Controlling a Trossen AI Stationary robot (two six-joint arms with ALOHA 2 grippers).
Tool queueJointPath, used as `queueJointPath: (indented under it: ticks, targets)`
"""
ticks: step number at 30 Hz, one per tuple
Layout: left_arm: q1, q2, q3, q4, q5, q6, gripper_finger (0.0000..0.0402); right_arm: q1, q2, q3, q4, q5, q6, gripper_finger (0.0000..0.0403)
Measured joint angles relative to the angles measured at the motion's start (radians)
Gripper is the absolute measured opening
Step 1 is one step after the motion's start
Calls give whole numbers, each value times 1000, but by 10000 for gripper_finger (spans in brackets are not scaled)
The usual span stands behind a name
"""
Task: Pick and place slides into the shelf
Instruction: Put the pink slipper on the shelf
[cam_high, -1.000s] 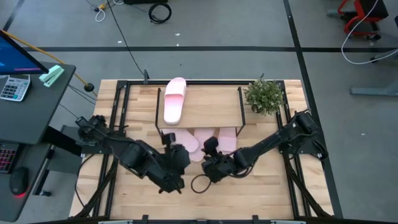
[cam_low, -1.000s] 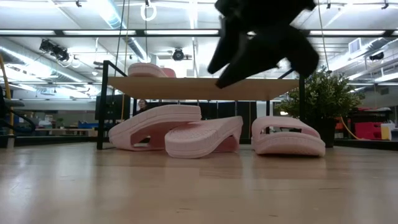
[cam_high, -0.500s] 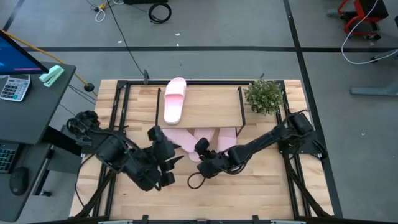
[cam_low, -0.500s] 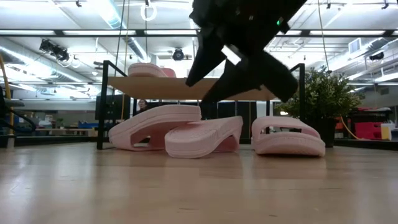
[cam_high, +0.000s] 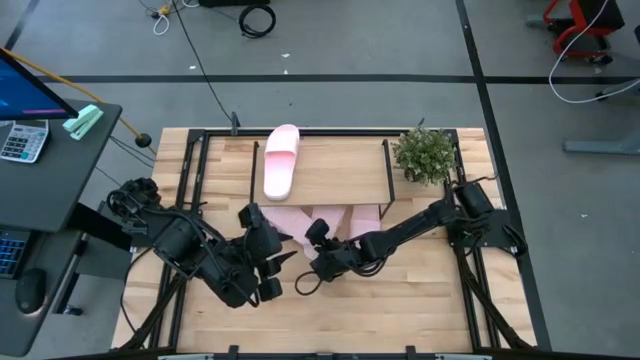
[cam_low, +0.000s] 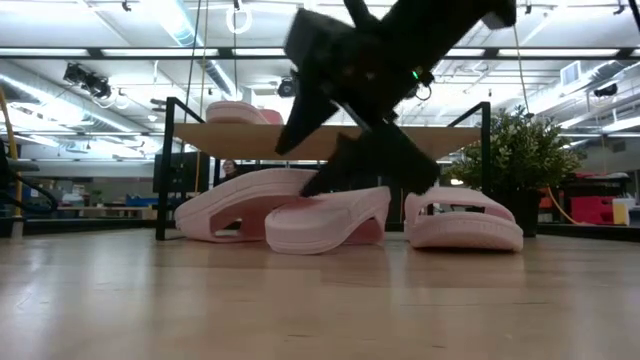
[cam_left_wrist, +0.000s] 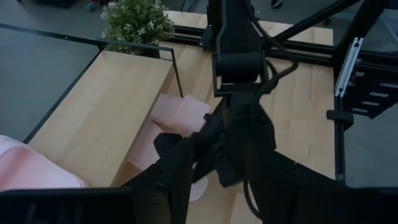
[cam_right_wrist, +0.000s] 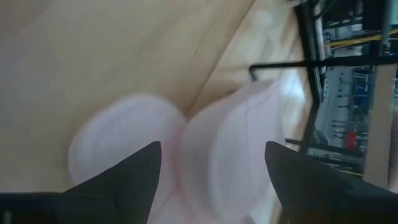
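Note:
The right gripper grabs the leftmost slide on the table by the heel end of its sole (cam_high: 329, 222) next, to place that slide into the shelf (cam_high: 335, 172).
The shelf (cam_high: 335, 172) is a low rack with a light wood top, and one pale pink slide (cam_high: 280, 162) lies flat on that top. Three more slides lie on the table under its near edge: the left one (cam_low: 250, 205) upside down, the middle one (cam_low: 330, 222) upside down too, tilted on its strap, the right one (cam_low: 465, 220) on its sole. My right gripper (cam_right_wrist: 211, 149) is open, slanting down just above the middle slide, with the slides ahead of its fingers. My left gripper (cam_high: 265, 240) is raised to the left of the slides, open and holding nothing.
A potted plant (cam_high: 425, 152) stands at the shelf's right end. The shelf's black legs (cam_low: 162, 170) frame the slides. A black cable loop (cam_high: 300, 285) hangs by my right gripper. The near half of the wooden table (cam_high: 400, 310) is bare.
My right gripper has moved down and toward the table's left, rolling as it went, and now hangs close over the middle slide. My left gripper drew back toward the table's left and rose, then kept still. The slides have not moved.

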Motion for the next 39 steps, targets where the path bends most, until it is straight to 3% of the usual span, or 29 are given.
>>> queueJointPath:
  ticks: [9,15,19,28,39]
  targets:
    - [-6,0,0,11,0,0,144,-10,55,3,95,63,-17,284]
    - [-6,0,0,23,-1,-1,133,-28,55,2,106,83,16,252]
    - [-6,0,0,32,-1,-1,134,-45,55,2,98,83,67,208]
    - [-5,0,0,35,0,-2,125,-49,52,4,92,102,100,70]
    - [-5,0,0,30,-20,33,121,31,-3,2,75,152,56,66]
